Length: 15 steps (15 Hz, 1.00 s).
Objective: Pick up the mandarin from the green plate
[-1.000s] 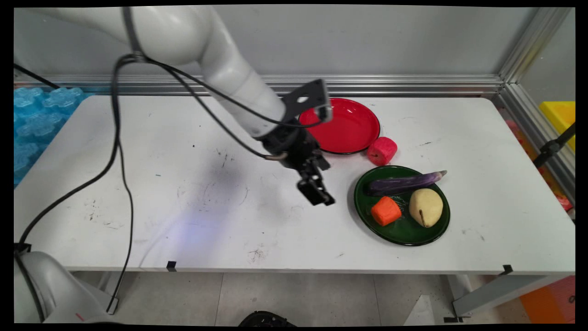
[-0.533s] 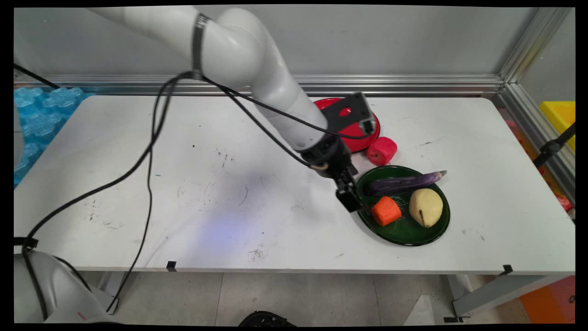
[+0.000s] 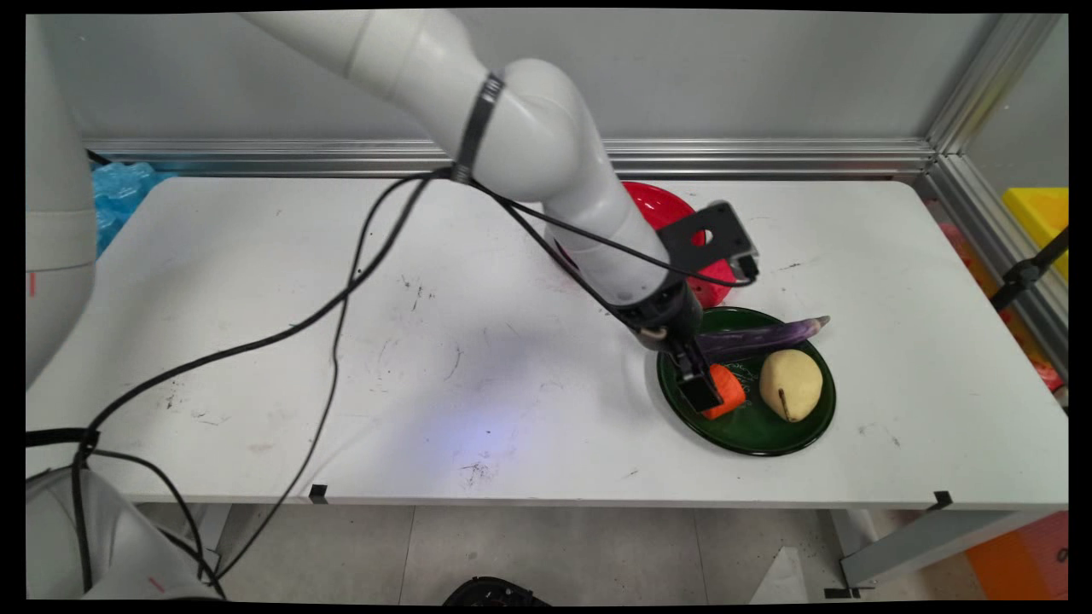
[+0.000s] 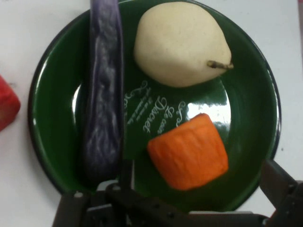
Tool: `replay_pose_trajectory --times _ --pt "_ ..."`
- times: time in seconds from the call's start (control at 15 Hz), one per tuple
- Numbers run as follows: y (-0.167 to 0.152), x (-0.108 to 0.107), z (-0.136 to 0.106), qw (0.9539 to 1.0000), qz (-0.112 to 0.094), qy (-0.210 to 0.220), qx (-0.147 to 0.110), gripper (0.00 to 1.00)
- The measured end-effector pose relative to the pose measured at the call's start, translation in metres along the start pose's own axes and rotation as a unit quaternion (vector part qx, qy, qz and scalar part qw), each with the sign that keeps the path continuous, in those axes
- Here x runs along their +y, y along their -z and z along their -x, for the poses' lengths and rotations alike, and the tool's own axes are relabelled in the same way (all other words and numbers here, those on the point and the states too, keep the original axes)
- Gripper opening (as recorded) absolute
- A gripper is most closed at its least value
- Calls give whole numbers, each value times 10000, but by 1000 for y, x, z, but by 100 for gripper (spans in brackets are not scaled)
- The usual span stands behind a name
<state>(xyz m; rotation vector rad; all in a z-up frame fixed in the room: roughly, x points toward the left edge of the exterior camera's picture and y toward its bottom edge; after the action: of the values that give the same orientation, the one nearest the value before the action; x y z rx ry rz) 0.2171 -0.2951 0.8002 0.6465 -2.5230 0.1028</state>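
Observation:
My gripper is going to grip the orange carrot chunk by its opposite sides next, to take it off the green plate (image 3: 768,437).
My gripper (image 3: 710,390) hangs open just over the left part of a green plate (image 3: 768,437). An orange carrot chunk (image 3: 732,389) lies between its fingers in the hand view, with neither finger touching it. That view shows the carrot chunk (image 4: 188,152) low on the green plate (image 4: 52,118), a pale yellow pear (image 4: 180,42) beyond it, and a long purple eggplant (image 4: 104,94) along the left. In the main view the pear (image 3: 792,385) is right of the carrot, and the eggplant (image 3: 763,336) lies across the plate's far side.
A red plate (image 3: 655,207) stands behind the arm, largely hidden by it. A red chunk (image 3: 722,288) lies beside it, also seen as the red chunk (image 4: 6,105). Black cables (image 3: 341,290) trail over the table's left half. Blue foam (image 3: 124,182) is far left, a yellow bin (image 3: 1037,213) far right.
The arm has swung to the right across the table, and the gripper has come down from beside the green plate to over the carrot chunk. The things on the plates have not moved.

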Motion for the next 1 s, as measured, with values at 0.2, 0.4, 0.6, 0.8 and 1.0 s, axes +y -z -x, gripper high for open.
replay_pose_trajectory --times 0.2,0.4,0.6,0.8,1.0 --pt "-18 3 -10 9999 -44 31 -89 100" --pt "-28 5 -15 9999 -60 46 -135 100" --pt "-41 6 -21 9997 -89 78 -198 100" --pt "-51 6 -24 9995 -116 89 -262 100" --pt "-56 7 -26 9994 -147 72 -318 100"
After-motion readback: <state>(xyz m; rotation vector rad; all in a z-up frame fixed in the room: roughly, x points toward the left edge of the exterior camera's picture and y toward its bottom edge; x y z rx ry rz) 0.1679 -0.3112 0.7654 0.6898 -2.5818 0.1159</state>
